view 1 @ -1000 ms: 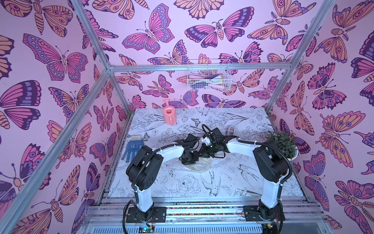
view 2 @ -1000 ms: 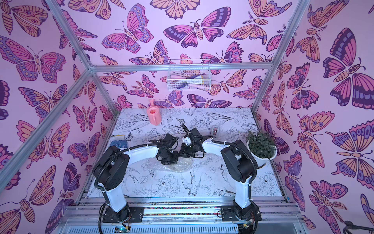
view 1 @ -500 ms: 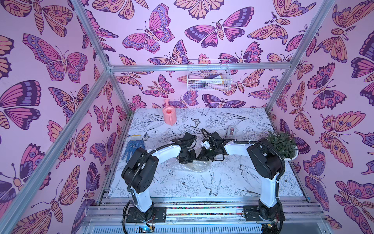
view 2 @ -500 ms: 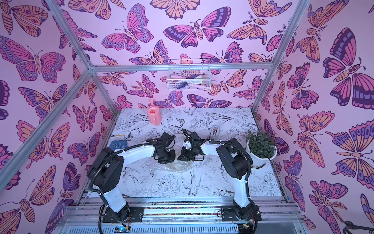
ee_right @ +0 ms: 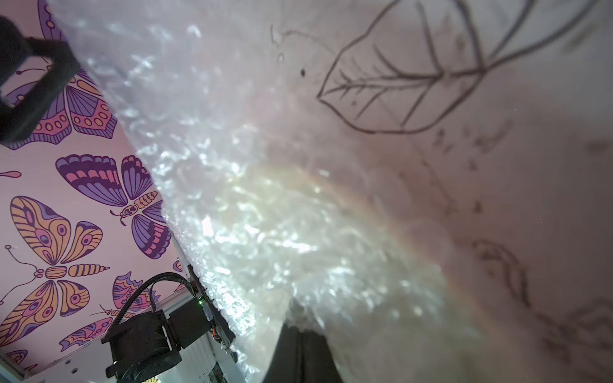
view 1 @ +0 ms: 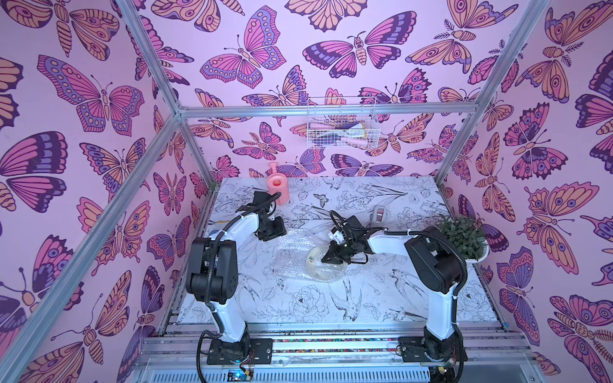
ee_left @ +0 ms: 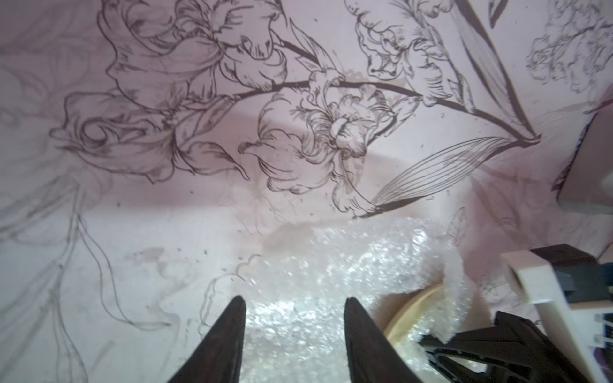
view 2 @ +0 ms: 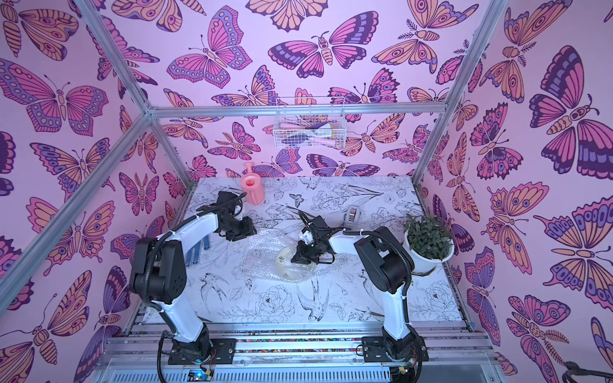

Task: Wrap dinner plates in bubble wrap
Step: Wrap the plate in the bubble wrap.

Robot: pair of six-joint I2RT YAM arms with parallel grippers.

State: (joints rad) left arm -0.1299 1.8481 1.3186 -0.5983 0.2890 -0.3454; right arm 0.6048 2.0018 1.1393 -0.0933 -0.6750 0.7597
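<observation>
My left gripper should next fold the bubble wrap over the plate, and for that it should grab the wrap's free far edge, beyond the plate's bare rim.
The bubble wrap (view 1: 293, 255) (view 2: 262, 257) lies crumpled mid-table in both top views. Its right part covers the cream dinner plate (view 1: 314, 262) (view 2: 284, 260), whose left rim shows bare. My right gripper (view 1: 324, 260) (view 2: 294, 259) is over the plate's right side. In the right wrist view it (ee_right: 300, 331) is shut on a fold of bubble wrap (ee_right: 248, 199), and the plate (ee_right: 285, 202) shows dimly through the wrap. My left gripper (view 1: 277, 236) (ee_left: 293, 306) hangs open above the wrap's far-left edge (ee_left: 331, 282) and holds nothing. The plate's rim (ee_left: 409, 306) shows beside it.
A pink watering can (view 1: 278, 187) stands at the back left and a tape dispenser (view 1: 379, 212) at the back right. A potted plant (view 1: 462, 235) sits by the right wall. A blue glove (view 2: 195, 252) lies by the left wall. A wire basket (view 1: 341, 126) hangs on the back wall.
My left gripper has opened, let go of the bubble wrap and drawn away to the far left. The right gripper stays shut on the wrap over the plate.
</observation>
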